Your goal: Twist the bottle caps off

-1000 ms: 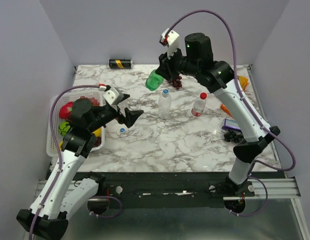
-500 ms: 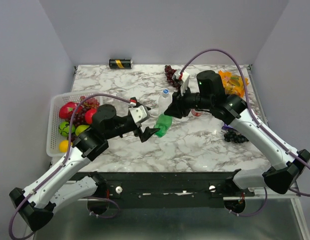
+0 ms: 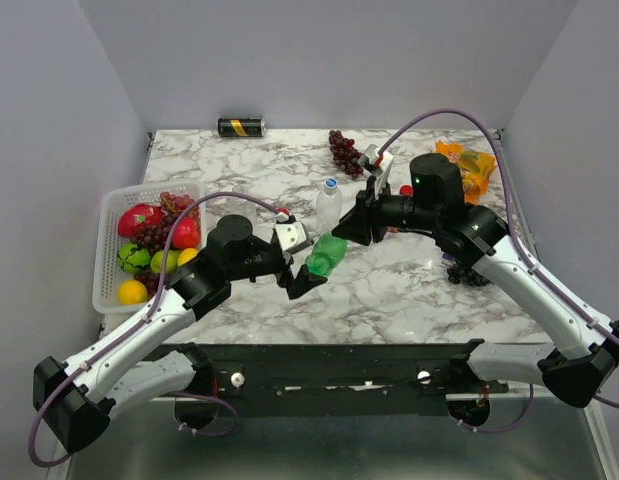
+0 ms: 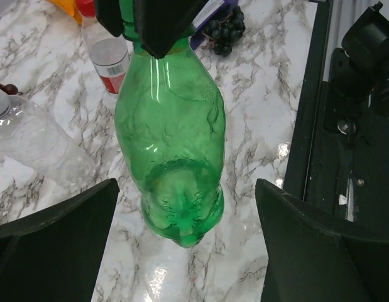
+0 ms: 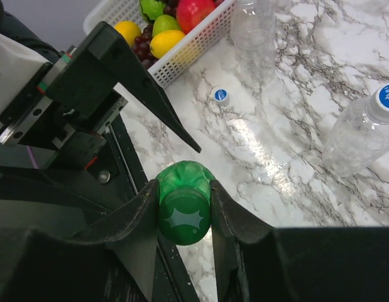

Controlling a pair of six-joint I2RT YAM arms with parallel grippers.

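The left gripper isn't ready to close on the bottle yet: its fingers are only beside the bottle's base (image 4: 181,214) in the left wrist view and should first move about 2 cm down and about 2 cm to the right.
My right gripper (image 5: 185,221) is shut on the green cap (image 5: 184,217) of the translucent green bottle (image 3: 327,253) and holds it tilted above the table's front middle. My left gripper (image 4: 185,251) is open, its jaws wide on either side of the bottle's base (image 4: 181,214) without touching it. In the top view the left gripper (image 3: 307,268) meets the right gripper (image 3: 349,232) over the bottle. A clear bottle with a blue cap (image 3: 329,200) stands behind. The red-label bottle (image 4: 106,56) stands partly hidden by the right arm. An uncapped clear bottle (image 5: 254,25) stands beside the basket.
A white basket (image 3: 109,250) of fruit sits at the left. A loose blue cap (image 5: 220,94) lies near it. A black-and-gold can (image 3: 241,127), red grapes (image 3: 344,150) and an orange bag (image 3: 467,165) are at the back. Dark grapes (image 3: 467,272) lie at the right.
My right gripper carried the green bottle down from the back to the front middle. My left gripper swung right and now brackets the bottle's base.
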